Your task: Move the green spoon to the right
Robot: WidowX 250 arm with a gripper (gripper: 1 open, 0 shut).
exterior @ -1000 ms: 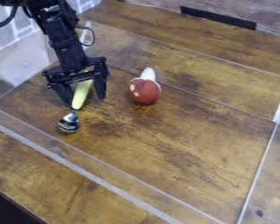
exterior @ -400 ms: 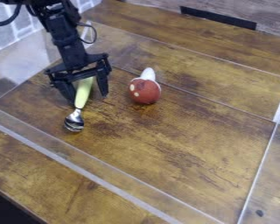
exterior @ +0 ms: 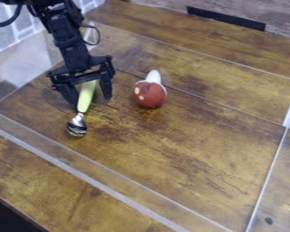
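Note:
My gripper should move the green spoon across the table, so it will grab the spoon by its yellow-green handle [exterior: 87,93] next.
The green spoon [exterior: 82,102] lies on the wooden table at the left, its yellow-green handle pointing up and away and its shiny silver bowl resting near the clear wall in front. My black gripper [exterior: 84,93] points almost straight down over the handle. Its jaws stand open, one finger on each side of the handle, and they do not press it.
A red-brown rounded object with a white tip [exterior: 150,91] lies just right of the gripper. Low clear plastic walls [exterior: 135,201] fence the work area along the front, left and right. Bare wood stretches to the right of the red-brown object.
The gripper and the spoon between its fingers shifted very slightly to the right and forward early on. Since then nothing has moved.

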